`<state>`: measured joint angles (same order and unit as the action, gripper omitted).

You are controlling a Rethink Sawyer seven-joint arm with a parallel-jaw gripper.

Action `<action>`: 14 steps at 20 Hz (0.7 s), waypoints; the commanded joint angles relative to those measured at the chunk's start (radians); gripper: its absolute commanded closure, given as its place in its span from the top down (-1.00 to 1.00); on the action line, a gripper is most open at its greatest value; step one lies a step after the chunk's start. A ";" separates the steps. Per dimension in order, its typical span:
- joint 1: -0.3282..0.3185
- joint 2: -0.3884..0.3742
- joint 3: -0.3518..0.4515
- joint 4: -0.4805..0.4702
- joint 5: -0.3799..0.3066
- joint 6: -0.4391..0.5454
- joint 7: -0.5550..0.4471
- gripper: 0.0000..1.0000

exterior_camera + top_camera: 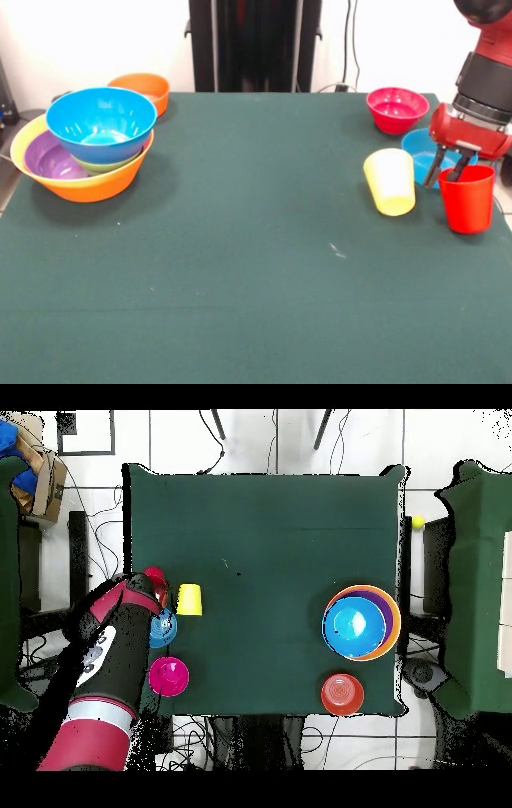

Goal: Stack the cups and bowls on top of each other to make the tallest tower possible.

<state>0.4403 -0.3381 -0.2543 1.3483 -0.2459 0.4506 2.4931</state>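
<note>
The red cup needs to be added to the tower at the blue bowl, so my gripper will grab the cup by its rim point(444, 178) next.
My gripper point(445, 179) hangs at the right table edge over the upright red cup point(467, 202), open. One finger point(436, 166) is outside the cup's left wall and the other dips inside the rim. The yellow cup point(390, 182) lies on its side just left of it. A blue bowl point(418, 152) sits behind them, and a pink-red bowl point(397, 109) is farther back. At the left stands the tower point(88, 144): a large yellow-orange bowl holding purple, green and blue bowls. In the overhead view the arm point(110, 654) covers part of the red cup point(153, 574).
A small orange bowl point(141, 88) stands alone behind the tower, near the back edge. The red cup is close to the table's right edge point(504, 216). Cables run over the floor around the table point(260, 514).
</note>
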 commanded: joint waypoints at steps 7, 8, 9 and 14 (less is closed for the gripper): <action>-0.022 0.011 0.093 -0.019 0.017 0.013 0.034 -1.00; -0.024 -0.001 0.098 -0.006 0.016 0.006 0.032 -1.00; -0.029 -0.017 0.105 0.007 0.016 0.005 0.023 -1.00; -0.101 -0.166 0.151 0.109 0.003 0.022 -0.072 -1.00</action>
<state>0.4166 -0.4030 -0.2308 1.3640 -0.2466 0.4508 2.4931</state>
